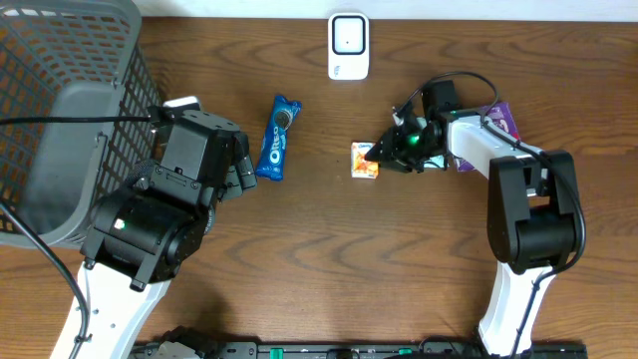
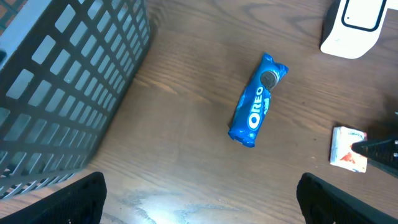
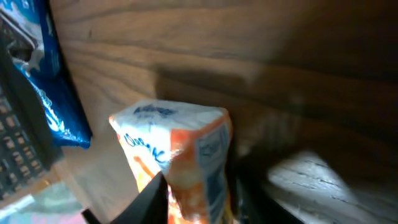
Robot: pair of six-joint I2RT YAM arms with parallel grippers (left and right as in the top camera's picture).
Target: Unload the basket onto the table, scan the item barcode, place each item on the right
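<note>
I will grab the orange-and-white packet (image 1: 365, 160) with my right gripper from above, near its left edge, so the packet can be turned for barcode scanning.
A small orange-and-white Kleenex tissue packet (image 1: 365, 160) (image 2: 348, 148) lies on the wooden table below the white barcode scanner (image 1: 348, 45) (image 2: 351, 25). My right gripper (image 1: 384, 152) is at the packet's right end. In the right wrist view the packet (image 3: 180, 143) sits between my right gripper's (image 3: 202, 199) dark fingers; the jaws stand slightly apart, with a dark gap on the right side. A blue Oreo pack (image 1: 278, 137) (image 2: 256, 101) lies left of centre. My left gripper (image 1: 239, 165) (image 2: 199, 193) hangs wide open beside it with only bare table between its fingers.
A large grey mesh basket (image 1: 60, 120) (image 2: 62, 81) fills the far left. A purple packet (image 1: 503, 118) lies behind my right arm. The Oreo pack (image 3: 56, 93) shows at the left edge of the right wrist view.
</note>
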